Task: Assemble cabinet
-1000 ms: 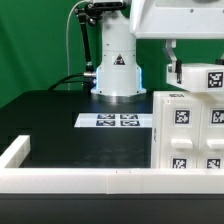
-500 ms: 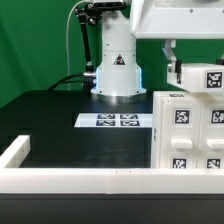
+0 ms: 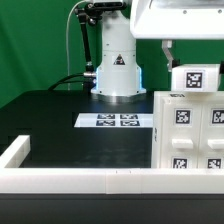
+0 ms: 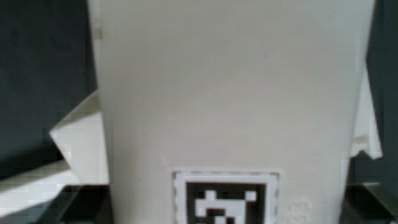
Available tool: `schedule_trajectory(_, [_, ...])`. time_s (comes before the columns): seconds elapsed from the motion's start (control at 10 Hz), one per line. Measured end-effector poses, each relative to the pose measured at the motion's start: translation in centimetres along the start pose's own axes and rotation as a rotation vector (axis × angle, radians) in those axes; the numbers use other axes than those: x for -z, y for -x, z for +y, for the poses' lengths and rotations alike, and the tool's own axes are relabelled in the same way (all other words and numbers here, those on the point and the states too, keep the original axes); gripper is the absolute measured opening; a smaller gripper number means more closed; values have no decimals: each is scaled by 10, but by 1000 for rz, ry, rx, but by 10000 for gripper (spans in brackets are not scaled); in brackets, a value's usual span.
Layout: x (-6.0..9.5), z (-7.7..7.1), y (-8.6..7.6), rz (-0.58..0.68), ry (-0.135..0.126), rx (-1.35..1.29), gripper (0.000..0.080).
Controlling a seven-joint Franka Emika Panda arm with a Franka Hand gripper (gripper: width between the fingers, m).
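Note:
It's too early for my gripper to open: the white tagged block's end is still set in from the cabinet's side, so I need to shift it into line first.
The cabinet (image 3: 188, 135) is a large white box with square tags, standing at the exterior view's right. My gripper (image 3: 180, 64) hangs just above it, shut on a small white tagged block (image 3: 196, 78) held at the cabinet's top edge, its tag facing the camera. In the wrist view the same block (image 4: 222, 100) fills nearly the whole frame, with its tag (image 4: 235, 200) low in the picture. My fingers show at the bottom there, on either side of the block.
The marker board (image 3: 115, 121) lies on the black table in front of the arm's white base (image 3: 117, 70). A long low white rail (image 3: 80, 179) runs along the front edge and turns back at the exterior view's left (image 3: 14, 150).
The block in my gripper has turned, so its tag now faces the camera squarely. The cabinet has not moved.

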State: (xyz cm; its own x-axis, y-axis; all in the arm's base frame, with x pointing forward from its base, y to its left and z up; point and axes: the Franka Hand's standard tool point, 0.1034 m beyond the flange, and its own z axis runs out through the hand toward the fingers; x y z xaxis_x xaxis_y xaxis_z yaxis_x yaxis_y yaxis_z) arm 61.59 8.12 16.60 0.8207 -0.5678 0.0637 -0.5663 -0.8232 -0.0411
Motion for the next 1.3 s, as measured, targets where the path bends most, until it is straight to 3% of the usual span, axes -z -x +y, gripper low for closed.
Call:
schedule_trajectory(0.9, [-1, -2, 3, -40, -25, -930, 556])
schedule_trajectory(1.1, [-1, -3, 4, -47, -27, -985, 556])
schedule_trajectory(1.3, [-1, -4, 5, -50, -29, -965, 749])
